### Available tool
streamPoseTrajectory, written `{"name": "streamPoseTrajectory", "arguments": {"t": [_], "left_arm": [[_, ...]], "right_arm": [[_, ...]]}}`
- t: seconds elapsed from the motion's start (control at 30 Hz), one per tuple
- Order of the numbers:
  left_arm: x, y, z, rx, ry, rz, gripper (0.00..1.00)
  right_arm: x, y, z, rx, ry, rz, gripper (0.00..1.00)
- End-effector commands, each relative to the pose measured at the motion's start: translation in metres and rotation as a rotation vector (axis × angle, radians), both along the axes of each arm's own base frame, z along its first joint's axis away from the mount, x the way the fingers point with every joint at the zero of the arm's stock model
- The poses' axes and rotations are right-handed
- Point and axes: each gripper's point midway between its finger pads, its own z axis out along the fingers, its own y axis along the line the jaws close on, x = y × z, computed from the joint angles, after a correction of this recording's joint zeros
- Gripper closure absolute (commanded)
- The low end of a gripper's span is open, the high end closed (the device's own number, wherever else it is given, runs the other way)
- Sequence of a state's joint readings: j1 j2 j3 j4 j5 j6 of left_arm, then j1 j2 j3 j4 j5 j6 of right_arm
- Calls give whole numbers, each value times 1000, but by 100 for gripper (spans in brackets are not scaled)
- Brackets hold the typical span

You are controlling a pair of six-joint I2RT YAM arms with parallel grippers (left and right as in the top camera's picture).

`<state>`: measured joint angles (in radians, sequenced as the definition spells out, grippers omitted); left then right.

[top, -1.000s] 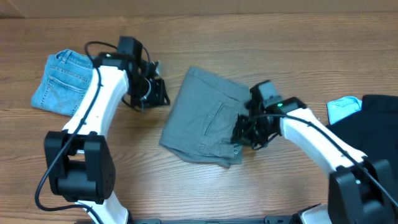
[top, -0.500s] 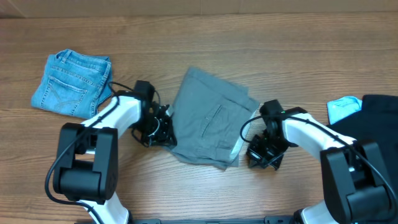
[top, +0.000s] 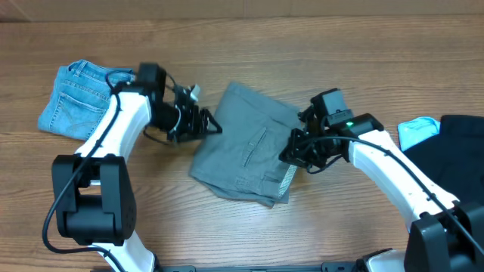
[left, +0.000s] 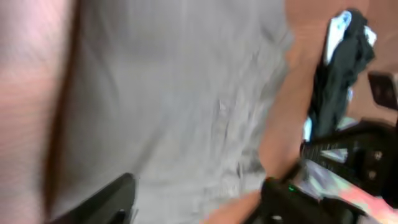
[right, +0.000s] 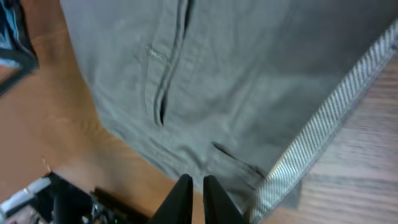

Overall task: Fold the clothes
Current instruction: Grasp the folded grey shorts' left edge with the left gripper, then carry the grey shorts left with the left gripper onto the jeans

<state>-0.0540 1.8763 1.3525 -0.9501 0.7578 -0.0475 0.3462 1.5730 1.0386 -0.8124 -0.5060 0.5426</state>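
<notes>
My left gripper picks up the folded grey shorts by the edge facing the blue denim shorts next, to lay the grey shorts on top.
The grey shorts (top: 246, 151) lie folded in the middle of the table, back pocket slit up. My left gripper (top: 209, 125) is at their upper left edge, open and empty. In the blurred left wrist view grey cloth (left: 174, 93) fills much of the frame, and both of its fingers (left: 109, 199) show, wide apart at the bottom. My right gripper (top: 293, 155) is over the shorts' right edge. In the right wrist view its fingers (right: 181, 196) stand nearly together above the cloth (right: 249, 74) with nothing between them, beside the striped waistband lining (right: 323, 124).
Folded blue denim shorts (top: 87, 98) lie at the far left. A black garment (top: 461, 143) and a light blue item (top: 417, 130) lie at the right edge. The black garment also shows in the left wrist view (left: 339, 68).
My left gripper has moved from the shorts' lower left edge up to the upper left edge. My right gripper has moved from the bare table at the lower right back over the shorts' right edge.
</notes>
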Motion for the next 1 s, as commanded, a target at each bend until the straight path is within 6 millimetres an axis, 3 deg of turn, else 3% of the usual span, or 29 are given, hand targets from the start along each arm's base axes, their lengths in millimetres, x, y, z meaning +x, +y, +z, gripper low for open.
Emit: {"name": "streamPoseTrajectory", "arguments": {"t": [0.0, 0.07, 0.17, 0.37, 0.6, 0.77, 0.83, 0.97], "left_arm": [[34, 33, 3, 202, -144, 49, 20], [44, 49, -10, 308, -165, 67, 11], [37, 49, -23, 315, -121, 46, 11], [32, 44, -42, 306, -81, 1, 10], [34, 1, -90, 76, -14, -62, 15], [16, -33, -119, 75, 16, -180, 17], [9, -41, -129, 120, 20, -219, 25], [-1, -48, -135, 179, 26, -263, 60]], "right_arm": [[0, -3, -25, -86, 70, -112, 88], [-7, -4, -47, -124, 152, -166, 88], [-15, -9, -78, -183, 238, -186, 89], [-26, -12, -104, -224, 329, -192, 89], [-28, -14, -105, -232, 339, -192, 89], [-28, -14, -105, -232, 338, -192, 89], [-28, -14, -105, -231, 338, -192, 89], [-28, -14, -105, -233, 341, -191, 89]]}}
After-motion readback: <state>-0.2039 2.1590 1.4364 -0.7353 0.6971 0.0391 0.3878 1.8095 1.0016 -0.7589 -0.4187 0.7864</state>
